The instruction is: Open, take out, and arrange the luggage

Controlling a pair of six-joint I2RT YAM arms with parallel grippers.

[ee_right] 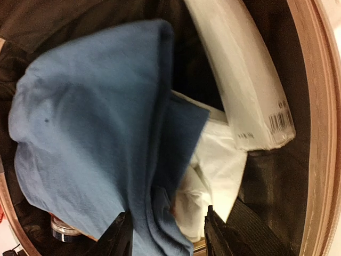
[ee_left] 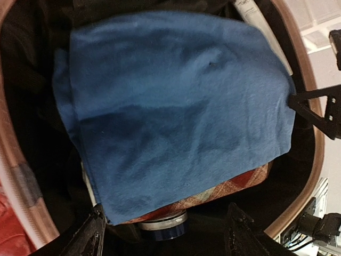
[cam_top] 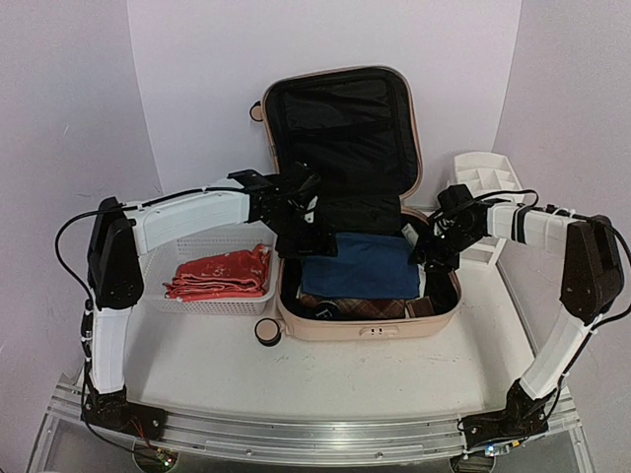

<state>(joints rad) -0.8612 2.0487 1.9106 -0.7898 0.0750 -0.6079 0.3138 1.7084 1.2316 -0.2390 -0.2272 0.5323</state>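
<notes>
I will next pick up the folded blue cloth with my right gripper by its edge beside white fabric, opposite my left gripper. The cloth will then come out folded.
The peach-pink luggage (cam_top: 345, 327) lies open, its black-lined lid (cam_top: 340, 118) standing upright at the back. A folded blue cloth (cam_top: 360, 264) (ee_left: 176, 106) (ee_right: 90, 133) lies on top inside. Under it are a plaid cloth (ee_left: 234, 184) and a round tin (ee_left: 162, 224). My left gripper (cam_top: 308, 236) (ee_left: 166, 237) hangs open over the cloth's left back edge, fingers wide and holding nothing. My right gripper (cam_top: 426, 254) (ee_right: 168, 234) is at the cloth's right edge. Its fingers stand apart with the loose blue edge lying between them. A white packet (ee_right: 240, 80) and white fabric (ee_right: 213, 170) sit beside it.
A white mesh basket (cam_top: 212, 304) holding a folded red cloth (cam_top: 222, 274) stands left of the suitcase. A white drawer organizer (cam_top: 485, 177) stands at the back right. A caster wheel (cam_top: 266, 332) sticks out at the case's front left corner. Walls close in behind and on both sides.
</notes>
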